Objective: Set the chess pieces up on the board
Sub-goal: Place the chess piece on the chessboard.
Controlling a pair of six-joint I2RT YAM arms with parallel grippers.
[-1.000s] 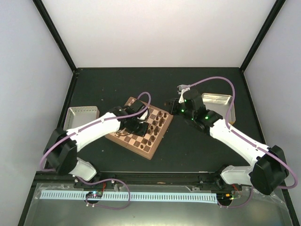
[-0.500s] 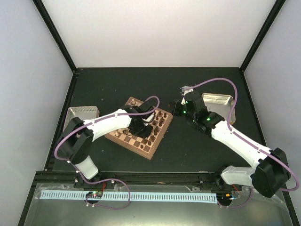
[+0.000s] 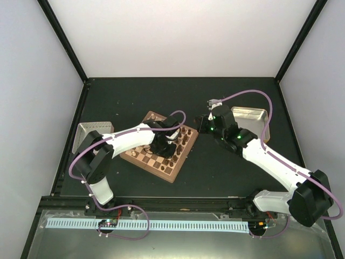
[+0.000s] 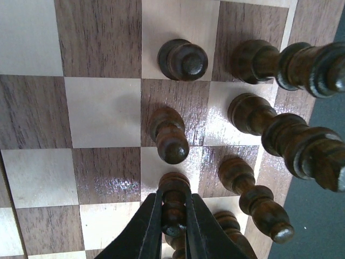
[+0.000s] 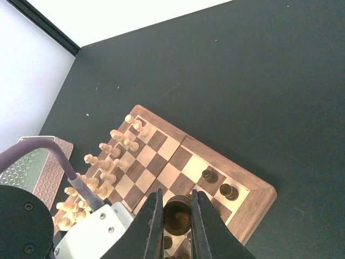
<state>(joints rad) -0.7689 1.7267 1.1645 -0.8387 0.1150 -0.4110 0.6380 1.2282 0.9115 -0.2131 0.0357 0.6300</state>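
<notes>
The dark pawn stands upright with its base on the pale square, in line with the pawns, so I should open my left gripper now.
The board (image 3: 144, 157) lies tilted at mid table. Dark chess pieces (image 3: 182, 139) crowd its right side, and pale ones (image 5: 105, 156) line the left side in the right wrist view. My left gripper (image 3: 166, 144) is low over the board's right half. It is shut on a dark pawn (image 4: 173, 200) that stands among other dark pieces (image 4: 168, 135) on the squares (image 4: 102, 112). My right gripper (image 3: 200, 124) hovers off the board's right corner, shut on a dark piece (image 5: 178, 216) whose round base faces the camera. Below it, two dark pieces (image 5: 228, 191) stand at the board's corner (image 5: 253, 202).
A metal tray (image 3: 95, 130) sits left of the board. A second tray (image 3: 249, 115) lies at the right, behind my right arm. The left arm's white wrist (image 5: 94, 233) and its purple cable (image 5: 51, 152) hang over the board in the right wrist view. Black frame rails edge the mat.
My left gripper has slid to the right over the board with its pawn, and that arm's elbow has swung inward. The right gripper has drifted slightly right, still holding its piece.
</notes>
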